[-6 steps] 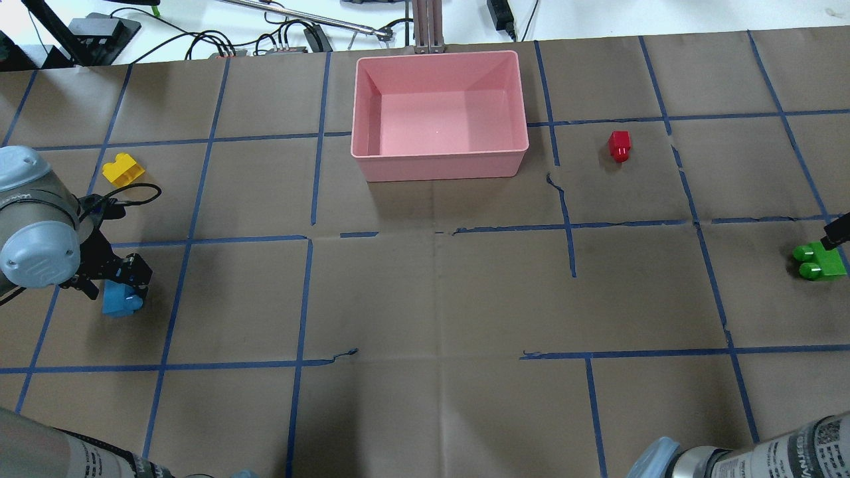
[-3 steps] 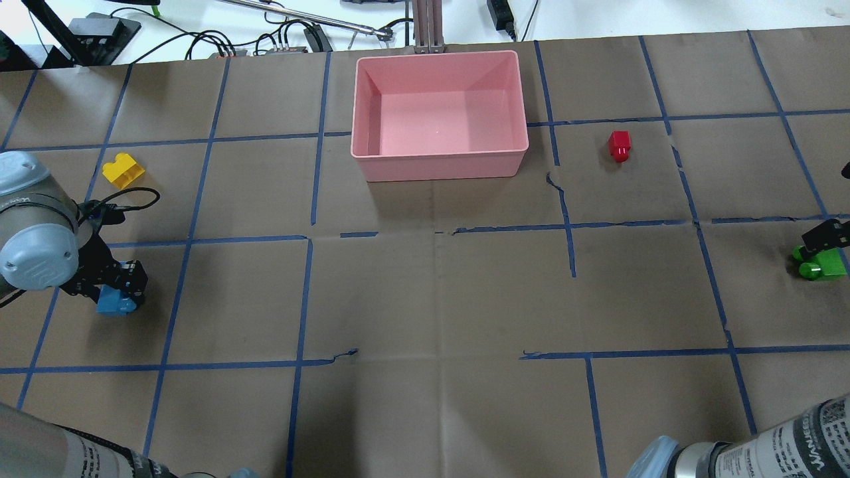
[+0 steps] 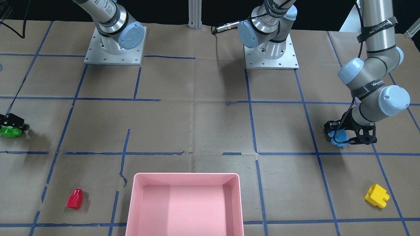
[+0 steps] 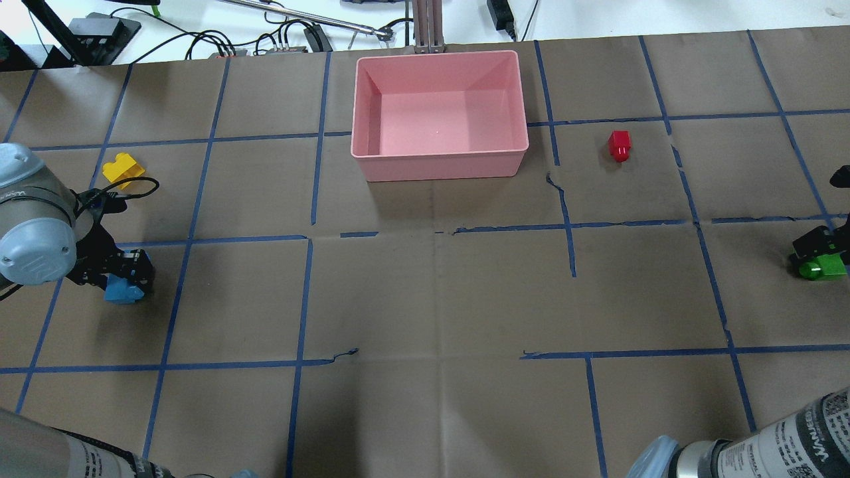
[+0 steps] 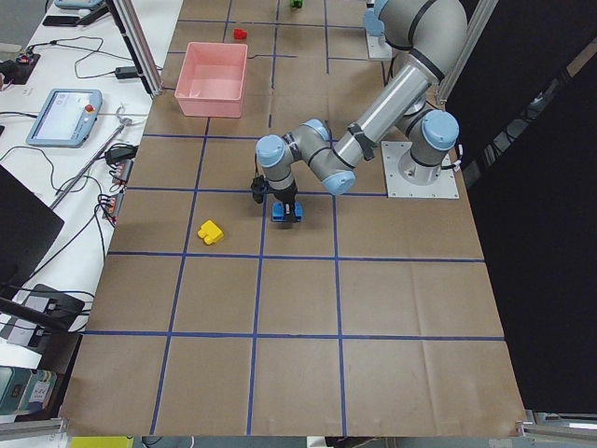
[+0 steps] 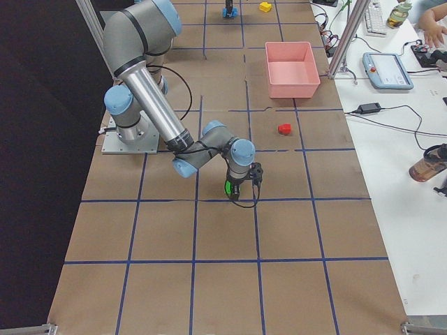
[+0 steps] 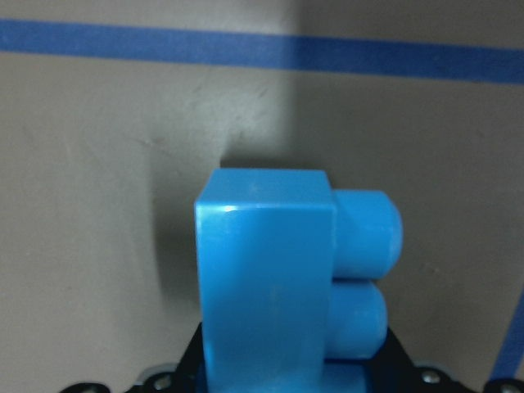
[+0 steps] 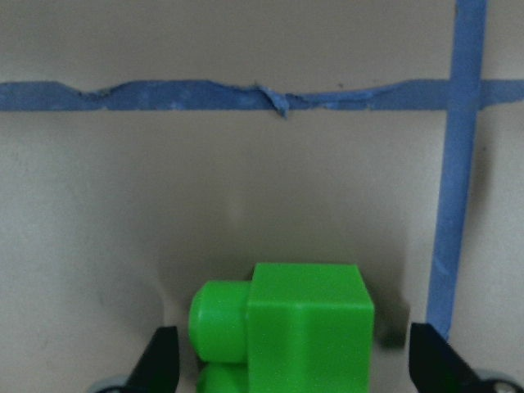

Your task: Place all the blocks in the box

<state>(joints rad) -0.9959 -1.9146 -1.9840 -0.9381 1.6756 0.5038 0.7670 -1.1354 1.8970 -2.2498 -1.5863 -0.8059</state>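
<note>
My right gripper grabs the green brick across its studs and flat base next, to put the brick into the pink box [image 3: 183, 204].
My left gripper [image 4: 127, 273] is shut on the light-blue brick [image 4: 123, 291] at the table's left side. The brick fills the left wrist view [image 7: 266, 278], studs to the right, with its shadow on the paper below. My right gripper [image 4: 823, 249] is open, low over the green brick [image 4: 822, 267] at the right edge. In the right wrist view its fingers [image 8: 160, 360] stand on either side of the green brick [image 8: 303, 327], apart from it. The yellow brick [image 4: 122, 168] and the red brick [image 4: 619, 145] lie on the paper. The pink box [image 4: 438, 158] stands empty at the far middle.
The table is covered in brown paper with a grid of blue tape lines. Cables and a metal post [image 4: 428, 26] lie past the far edge behind the box. Both arm bases [image 3: 115, 49] are bolted at the robot's side.
My left gripper has shifted a little toward the far side with the light-blue brick in it. My right gripper has come down over the green brick and now covers part of it.
</note>
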